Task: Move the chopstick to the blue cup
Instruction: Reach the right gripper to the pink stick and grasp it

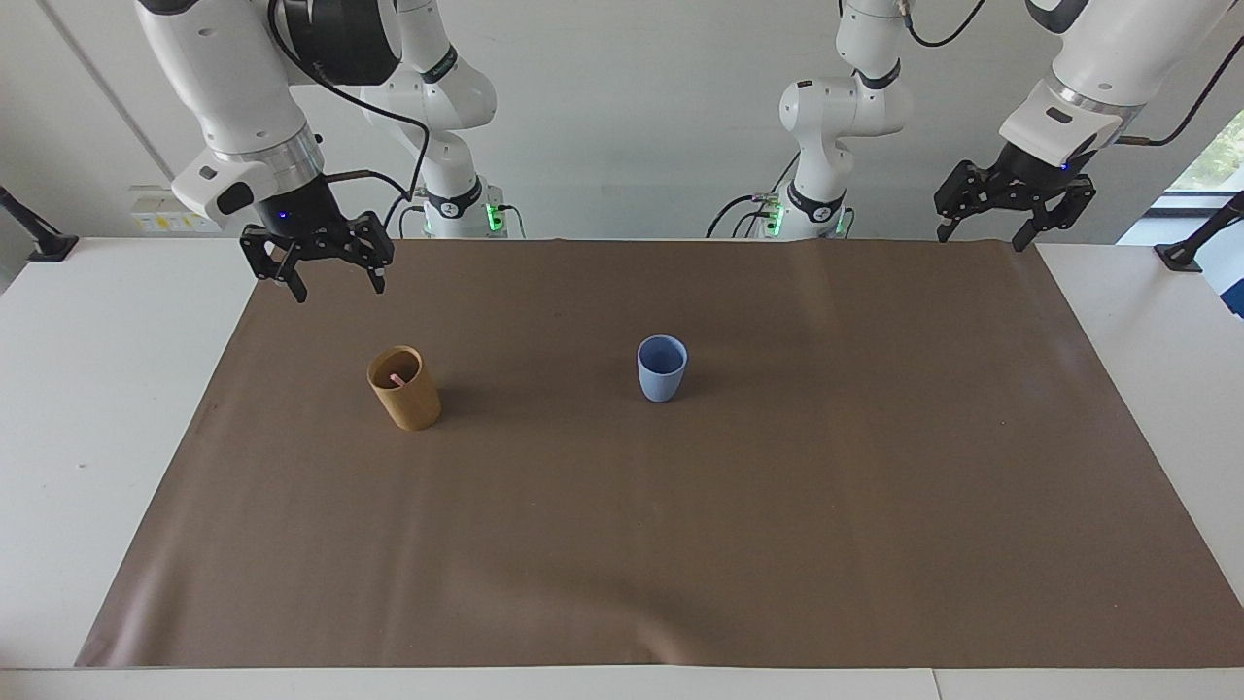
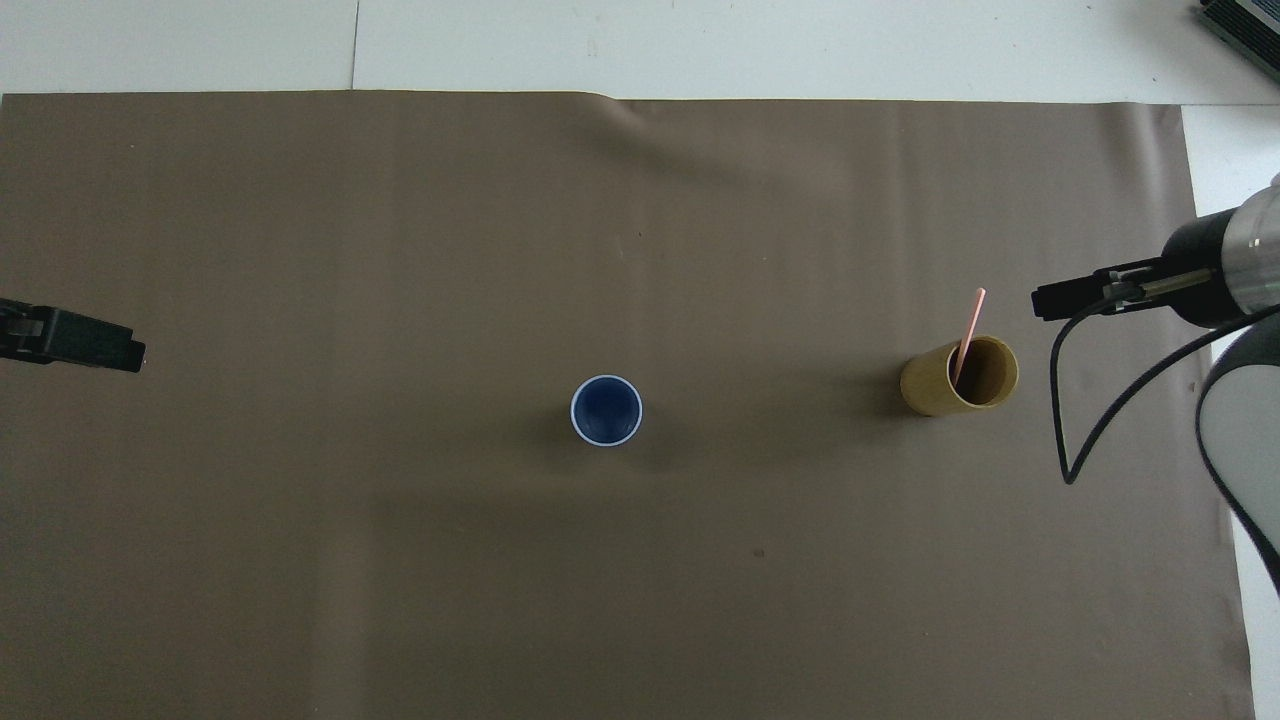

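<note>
I next need to grab the chopstick by its exposed upper end (image 2: 978, 300) with my right gripper. Then it can go into the blue cup (image 2: 606, 410).
A thin pink chopstick (image 2: 968, 324) stands tilted in the tan cup (image 2: 958, 378) toward the right arm's end of the mat; in the facing view only the chopstick's pink tip (image 1: 394, 378) shows inside the tan cup (image 1: 405, 391). The light blue cup (image 1: 662, 367) stands upright and holds nothing near the mat's middle, and the overhead view looks into this blue cup (image 2: 606, 410). My right gripper (image 1: 337, 288) hangs open over the mat beside the tan cup, apart from it, its tip (image 2: 1046, 302) showing from above. My left gripper (image 1: 980, 239) waits open over the mat's edge at the left arm's end (image 2: 122, 353).
A brown mat (image 1: 680, 544) covers most of the white table (image 1: 97, 408). A black cable (image 2: 1068, 440) loops down from the right wrist over the mat's edge. The two arm bases stand at the robots' end of the table.
</note>
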You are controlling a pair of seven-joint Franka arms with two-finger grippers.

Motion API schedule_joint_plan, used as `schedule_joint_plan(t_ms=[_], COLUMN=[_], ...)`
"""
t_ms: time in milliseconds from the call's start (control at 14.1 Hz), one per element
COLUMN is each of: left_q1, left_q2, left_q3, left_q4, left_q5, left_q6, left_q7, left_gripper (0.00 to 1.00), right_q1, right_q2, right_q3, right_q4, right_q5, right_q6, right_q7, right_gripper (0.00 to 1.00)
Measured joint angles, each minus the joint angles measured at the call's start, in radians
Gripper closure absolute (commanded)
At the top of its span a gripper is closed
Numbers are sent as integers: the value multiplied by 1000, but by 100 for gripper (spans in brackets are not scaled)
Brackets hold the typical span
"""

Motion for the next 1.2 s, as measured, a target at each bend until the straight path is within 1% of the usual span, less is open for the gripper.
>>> schedule_joint_plan(t_ms=[354,567,709,850,921,992,1063,1134,1205], left_q1=[0,0,0,1,1,1,1,1,1], left_q2=[0,0,0,-1,-1,-1,-1,-1,-1], left_q3=[1,2,3,6,6,7,7,7,7], left_q4=[0,0,0,0,0,0,0,0,0], left_q5=[0,1,1,1,1,1,1,1,1], left_q6=[-1,-1,-1,-1,-1,-1,-1,-1,-1], left_q7=[-3,-4,-5,-5,-5,-5,-5,-5,-5], left_gripper=[0,0,0,0,0,0,0,0,0], right_q1=[3,3,7,23,28,31,32,31,31], right_q2=[-3,-4,-4,-3,-2,-1,0,1,1], right_q3=[0,0,1,2,2,2,2,2,1], right_q4=[-149,-232,-287,-322,-334,-342,-349,-353,-354], right_q5=[59,71,80,82,82,82,82,82,82], right_q6=[215,297,357,392,404,408,409,410,410], right_q7=[-127,-205,-223,-225,-225,-225,-225,-225,-225], right_gripper=[0,0,0,0,12,27,45,61,69])
